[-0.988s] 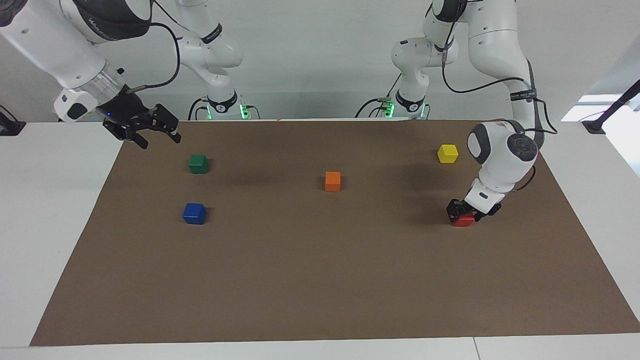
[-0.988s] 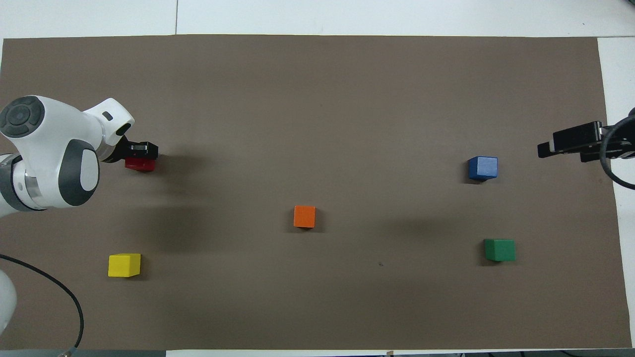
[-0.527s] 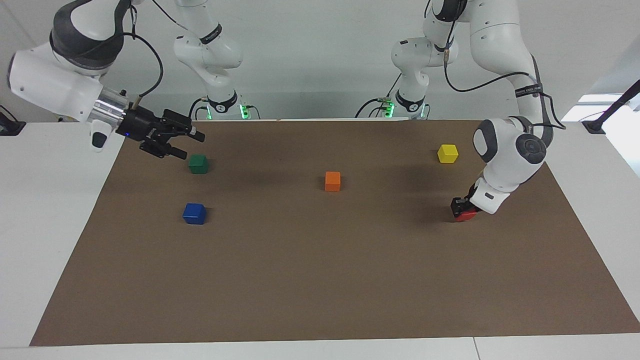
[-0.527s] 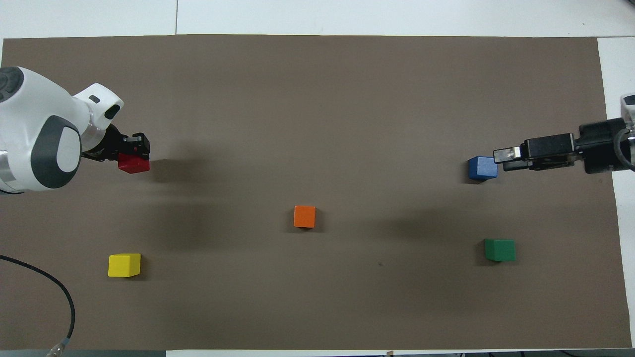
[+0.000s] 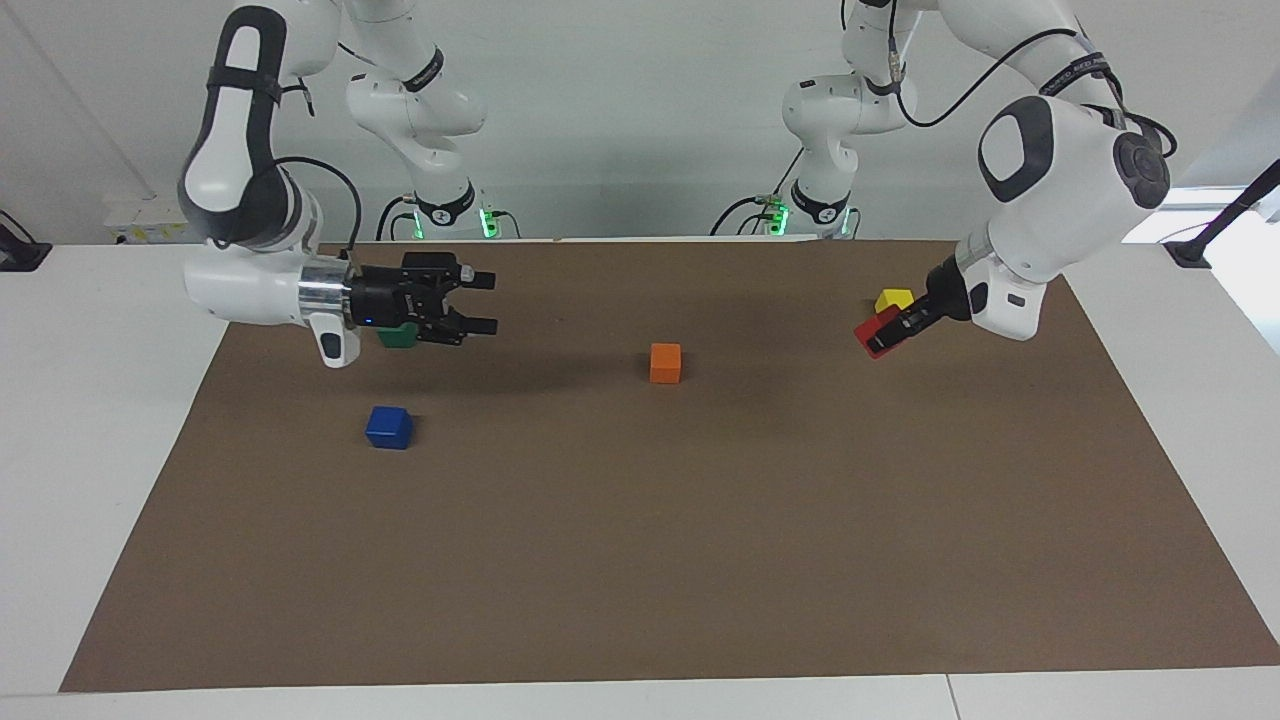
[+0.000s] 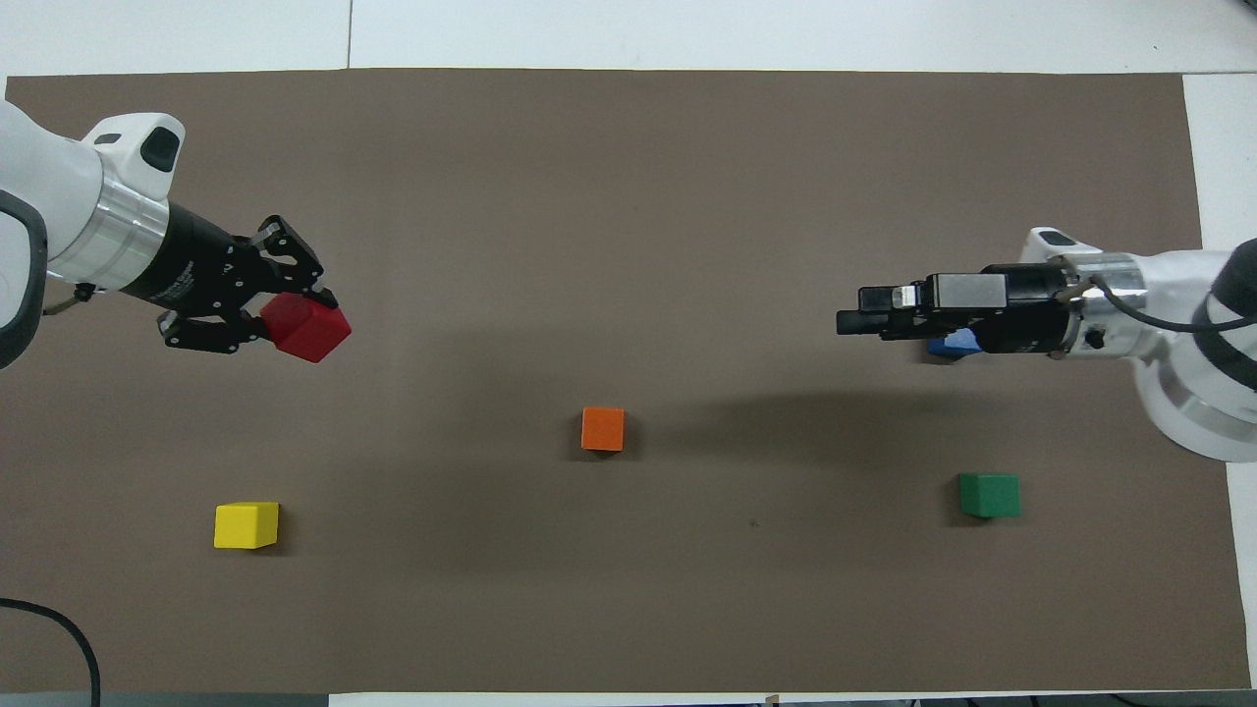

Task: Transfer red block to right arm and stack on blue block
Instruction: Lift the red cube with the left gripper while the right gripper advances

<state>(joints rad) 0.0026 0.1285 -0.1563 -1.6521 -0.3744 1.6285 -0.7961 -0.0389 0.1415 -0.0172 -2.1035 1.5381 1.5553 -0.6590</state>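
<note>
My right gripper grabs the red block by its exposed end (image 6: 325, 335) next, to stack it on the blue block (image 6: 951, 345).
My left gripper (image 5: 886, 336) is shut on the red block (image 5: 874, 331) and holds it tilted, up in the air over the mat near the yellow cube. In the overhead view the left gripper (image 6: 295, 316) grips the red block (image 6: 308, 331). The blue block (image 5: 388, 427) sits on the mat at the right arm's end. My right gripper (image 5: 482, 302) is open and empty, held level in the air and pointing toward the left arm's end. In the overhead view the right gripper (image 6: 849, 322) covers most of the blue block (image 6: 951, 345).
A green cube (image 5: 398, 339) lies nearer to the robots than the blue block, partly hidden by the right hand. An orange cube (image 5: 665, 362) sits mid-mat. A yellow cube (image 5: 893, 299) lies at the left arm's end. The brown mat (image 5: 640, 560) covers the table.
My left gripper has lifted the red block off the mat and turned to point toward the middle. My right gripper has swung in over the mat toward the middle.
</note>
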